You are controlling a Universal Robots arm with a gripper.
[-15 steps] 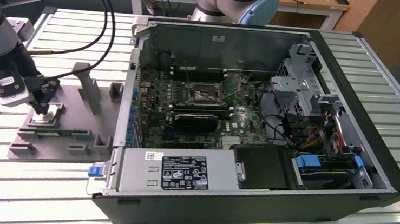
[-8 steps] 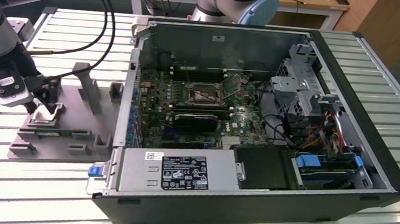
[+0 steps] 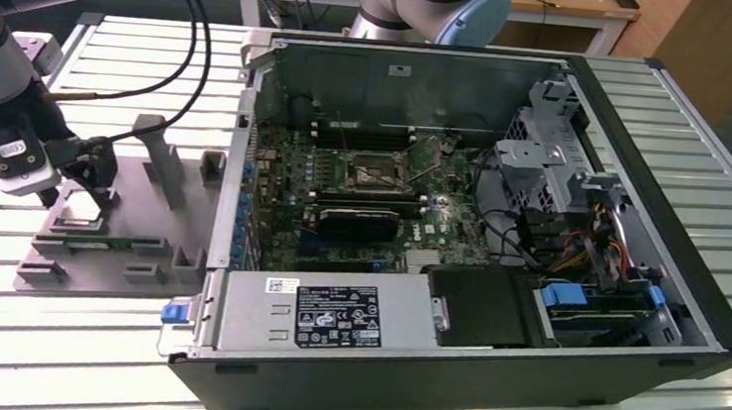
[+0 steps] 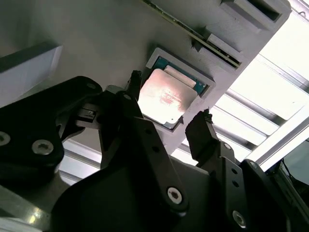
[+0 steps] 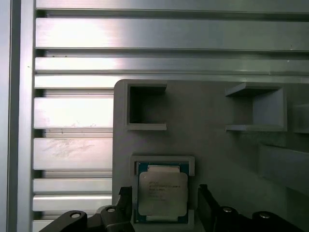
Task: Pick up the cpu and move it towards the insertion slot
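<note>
The cpu has its top and bottom ends wrapped by the raised sides of the holder, so my gripper should next grab the cpu by its open side edges.
The cpu (image 5: 162, 194) is a flat silvery square chip lying in a square pocket of the grey fixture plate (image 5: 212, 145); it also appears in the second wrist view (image 4: 166, 95). My gripper (image 3: 76, 188) hangs just over it at the exterior view's left and is open. Its dark fingers (image 5: 124, 195) stand on either side of the chip, with a small gap to each edge. The insertion slot (image 3: 376, 171) is the shiny-framed square socket on the motherboard inside the open computer case, well off to the exterior view's right of the gripper.
A green memory stick (image 3: 98, 238) lies on the fixture plate (image 3: 108, 277) near grey upright holders (image 3: 159, 152). The case wall (image 3: 241, 144) stands between plate and motherboard. A black heatsink block (image 3: 357, 222) sits below the socket. A second arm (image 3: 437, 3) stands behind the case.
</note>
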